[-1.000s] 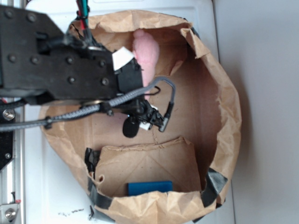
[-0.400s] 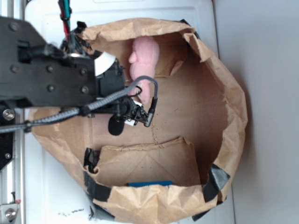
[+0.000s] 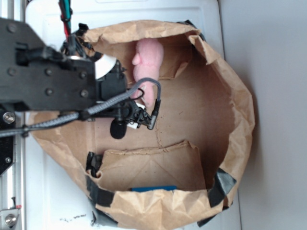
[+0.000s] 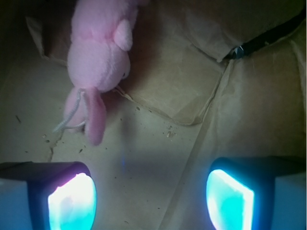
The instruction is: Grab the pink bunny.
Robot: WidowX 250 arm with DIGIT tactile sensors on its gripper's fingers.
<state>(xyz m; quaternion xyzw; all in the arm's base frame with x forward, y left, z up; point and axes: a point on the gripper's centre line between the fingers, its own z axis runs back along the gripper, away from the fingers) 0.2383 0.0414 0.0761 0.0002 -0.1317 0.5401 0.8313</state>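
Note:
Next, my gripper needs to grab the pink bunny by its head, to get hold of the bunny with its ears left free.
The pink bunny (image 3: 147, 64) lies inside a brown paper bag (image 3: 235, 105), near the middle of its top wall. In the wrist view the pink bunny (image 4: 98, 52) fills the upper left, ears and a whitish loop tag hanging down toward me. My gripper (image 4: 151, 199) stands open above the bag floor, its two glowing pads wide apart with only cardboard between them. The bunny's ear tips end a little above the left pad (image 4: 72, 203). In the exterior view the black arm (image 3: 53, 72) and its cable cover only part of the bunny's ears, and one of my black fingertips shows beneath it.
A flat blue rectangle (image 3: 153, 188) lies on a folded cardboard flap (image 3: 148, 165), peeking from behind the rim at the bag's lower edge. Black tape (image 3: 220, 184) patches the bag rim. The bag sits on a white surface (image 3: 62, 211), with a metal rail (image 3: 9, 158) at the left.
The arm has shifted left and slightly down over the last second, exposing more of the bunny. The bag's lower rim now covers most of the blue rectangle. Little differs from 0.4 s ago.

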